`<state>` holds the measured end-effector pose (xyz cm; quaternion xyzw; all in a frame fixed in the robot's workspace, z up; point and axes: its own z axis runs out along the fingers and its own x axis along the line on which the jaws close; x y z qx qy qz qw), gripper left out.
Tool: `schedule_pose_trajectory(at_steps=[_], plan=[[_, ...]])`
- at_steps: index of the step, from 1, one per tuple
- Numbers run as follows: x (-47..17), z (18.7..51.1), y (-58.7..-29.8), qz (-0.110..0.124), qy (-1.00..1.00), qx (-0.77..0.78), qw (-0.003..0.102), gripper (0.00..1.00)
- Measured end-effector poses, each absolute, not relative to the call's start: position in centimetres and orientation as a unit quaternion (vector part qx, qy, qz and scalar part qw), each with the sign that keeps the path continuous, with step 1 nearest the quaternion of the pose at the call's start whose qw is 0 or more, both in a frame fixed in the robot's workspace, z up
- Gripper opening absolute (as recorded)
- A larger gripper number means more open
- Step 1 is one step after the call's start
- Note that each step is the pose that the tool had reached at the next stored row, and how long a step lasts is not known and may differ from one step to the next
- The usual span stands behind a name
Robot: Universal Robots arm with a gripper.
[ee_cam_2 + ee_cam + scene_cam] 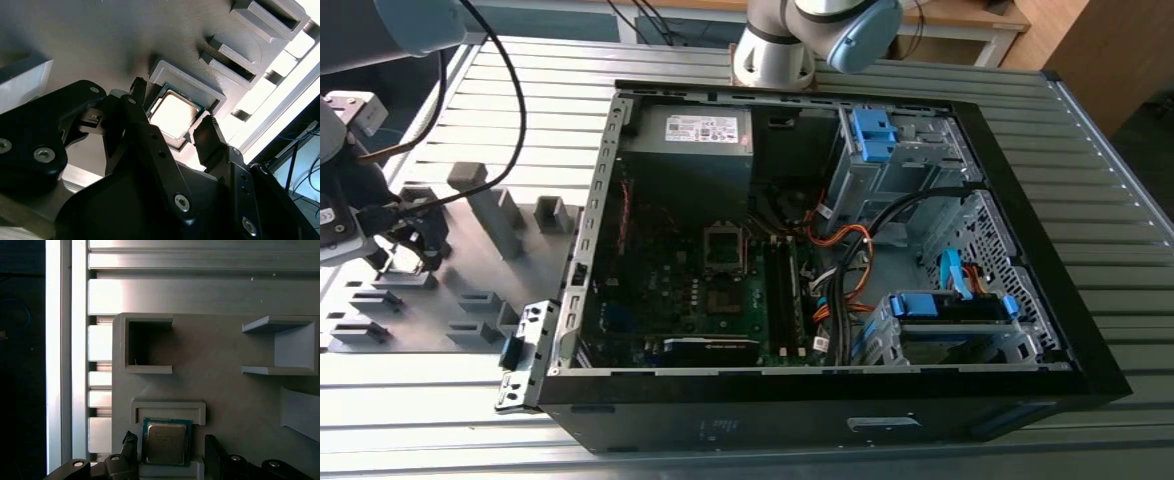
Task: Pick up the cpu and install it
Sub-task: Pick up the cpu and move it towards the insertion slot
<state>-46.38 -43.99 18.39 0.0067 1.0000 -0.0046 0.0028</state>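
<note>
The grey holder's sides hug opposite ends of the cpu (pixel 166 442). My gripper should therefore grab the cpu by its uncovered green side edges next.
The cpu (pixel 166 442) is a small square chip with a pale metal top and a green rim, lying flat in a shallow grey holder (pixel 168 406) on the fixture plate. It also shows in the second wrist view, cpu (pixel 172 116). My gripper (pixel 170 442) hangs over it, open, with one black fingertip (pixel 130 439) on each side of the chip and small gaps between pads and chip edges. In the second wrist view the gripper (pixel 172 107) straddles the chip the same way. In the exterior view the gripper (pixel 403 250) is low over the plate at the far left.
The open computer case (pixel 1041 300) lies at the centre and right of the exterior view, with the dark cpu socket (pixel 724 245) on its motherboard. The grey fixture plate (pixel 467 300) carries several upright grey holders (pixel 491 215). Slotted pockets (pixel 147 345) stand near the chip.
</note>
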Motion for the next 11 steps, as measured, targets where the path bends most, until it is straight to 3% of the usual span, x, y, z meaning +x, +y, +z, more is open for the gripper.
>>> schedule_pose_trajectory(at_steps=[4,5,11], plan=[[-46.38,18.39,-43.99,-0.005,1.000,0.007,0.003,0.63],[-46.38,18.39,-44.00,-0.005,1.000,0.007,0.003,0.56],[-46.38,18.39,-44.00,-0.005,1.000,0.007,0.003,0.56]])
